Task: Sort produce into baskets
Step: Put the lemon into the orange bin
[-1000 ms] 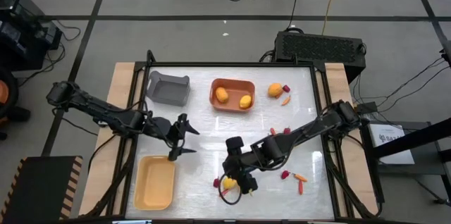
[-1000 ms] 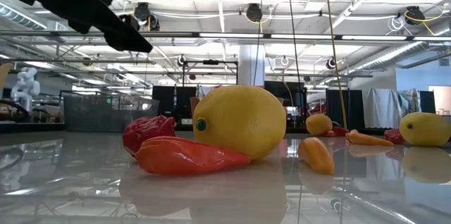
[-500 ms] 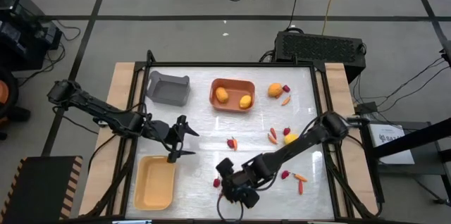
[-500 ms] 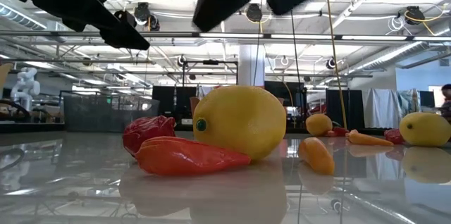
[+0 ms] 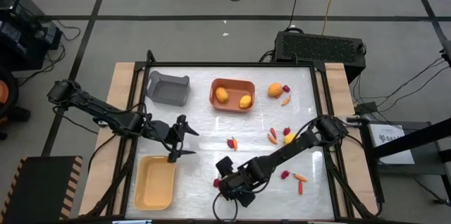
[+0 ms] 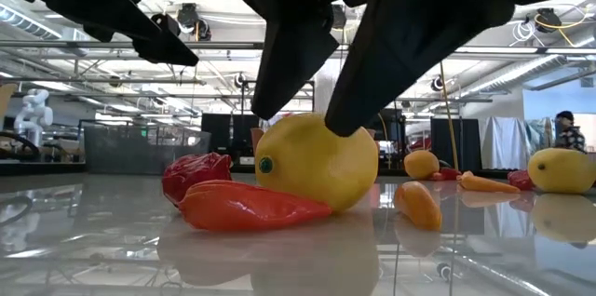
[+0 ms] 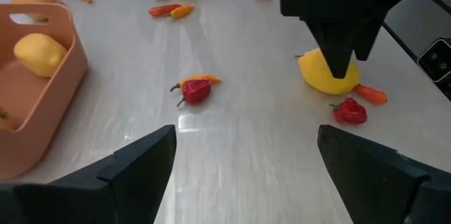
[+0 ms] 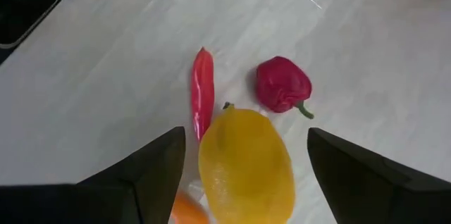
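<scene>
I should lower my right gripper first and then close it on the yellow fruit [image 8: 246, 168]. The fingers are still above the fruit, and bare tabletop shows beside it in the wrist view.
A yellow rounded fruit [image 8: 245, 168] lies on the table near its front edge, also showing in the low view [image 6: 317, 161]. A dark red berry [image 8: 282, 84] and a thin red stick [image 8: 202, 90] lie right beside it. My right gripper [image 5: 228, 185] is open and low over the fruit. Its fingers stand on either side of the fruit, with a gap showing on both sides in the right wrist view. My left gripper [image 5: 180, 139] is open and empty, just beyond the far end of the pale yellow bin [image 5: 154, 182].
The orange bin [image 5: 232, 94] at the far middle holds two yellow fruits, and the grey bin [image 5: 169, 87] stands to its left. More fruits, berries and sticks lie loose at the far right [image 5: 276, 91], the middle [image 5: 231, 142] and the near right [image 5: 300, 178].
My right gripper has moved toward the table's near edge and come down over the yellow fruit, so that its fingers now straddle it. The fruit, the berry and the stick have stayed where they were.
</scene>
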